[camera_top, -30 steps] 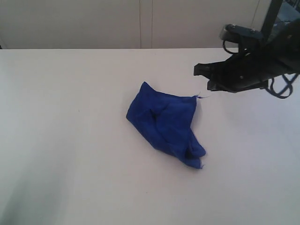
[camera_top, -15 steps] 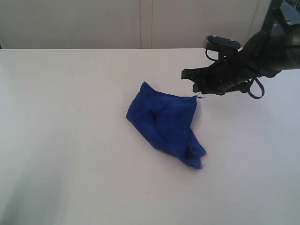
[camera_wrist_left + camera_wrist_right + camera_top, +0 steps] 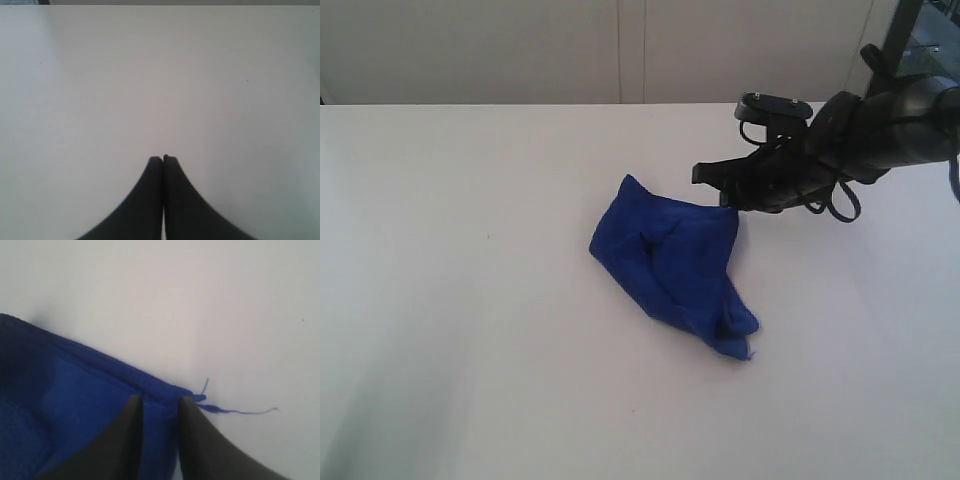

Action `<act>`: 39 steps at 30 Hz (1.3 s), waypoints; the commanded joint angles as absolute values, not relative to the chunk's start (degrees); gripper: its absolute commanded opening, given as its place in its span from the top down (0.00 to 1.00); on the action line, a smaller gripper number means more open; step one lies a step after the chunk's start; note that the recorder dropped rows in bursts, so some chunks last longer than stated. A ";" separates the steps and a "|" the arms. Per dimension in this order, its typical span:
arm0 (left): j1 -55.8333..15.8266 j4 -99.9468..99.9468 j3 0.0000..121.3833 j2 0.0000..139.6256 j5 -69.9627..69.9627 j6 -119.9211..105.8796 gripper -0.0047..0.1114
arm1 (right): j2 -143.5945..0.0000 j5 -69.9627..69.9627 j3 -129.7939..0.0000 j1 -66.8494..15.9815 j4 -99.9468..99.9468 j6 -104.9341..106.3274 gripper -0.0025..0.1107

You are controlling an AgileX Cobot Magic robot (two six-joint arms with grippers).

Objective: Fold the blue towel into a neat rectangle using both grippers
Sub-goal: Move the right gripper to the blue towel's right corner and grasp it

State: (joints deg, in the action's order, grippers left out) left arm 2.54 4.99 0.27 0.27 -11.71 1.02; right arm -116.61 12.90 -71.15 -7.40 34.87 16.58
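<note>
I should next take hold of the corner of the blue towel with the loose thread, using my right gripper, so that the towel opens out for folding.
The blue towel (image 3: 670, 262) lies crumpled in a loose heap near the middle of the white table (image 3: 470, 320). My right gripper (image 3: 712, 186) hovers at the towel's far right corner. In the right wrist view this gripper (image 3: 159, 399) is open, and its two dark fingers straddle the hemmed edge of the towel (image 3: 75, 410) beside the loose thread (image 3: 235, 411). Blue cloth shows in the gap between them. My left gripper (image 3: 163, 158) is shut with nothing in it, over bare table, and is out of the exterior view.
A pale wall (image 3: 620, 50) runs along the table's far edge. A dark frame post (image 3: 900, 35) stands at the back right behind the right arm. Bare white tabletop surrounds the towel on every side.
The right arm has moved left and down from the far right, bringing its fingers over the towel's thread corner. The towel has not shifted.
</note>
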 commanded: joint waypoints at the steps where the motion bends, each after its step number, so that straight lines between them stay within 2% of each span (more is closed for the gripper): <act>1: 2.73 5.47 0.00 0.00 -11.59 1.10 0.96 | -116.64 11.11 -71.36 -7.36 34.95 17.19 0.77; 22: 2.73 5.47 0.00 0.00 -11.59 1.10 0.96 | -118.92 10.19 -71.36 -7.36 34.70 17.79 0.77; 25: 2.73 5.47 0.00 0.00 -11.59 1.10 0.96 | -118.92 10.21 -71.36 -7.36 34.70 17.79 0.81; 29: 2.73 5.47 0.00 0.00 -11.59 1.10 0.96 | -118.92 10.21 -71.36 -7.36 33.55 17.79 0.97; 39: 2.73 5.47 0.00 0.00 -11.59 1.10 0.96 | -115.26 11.64 -71.36 -7.36 33.41 17.79 0.98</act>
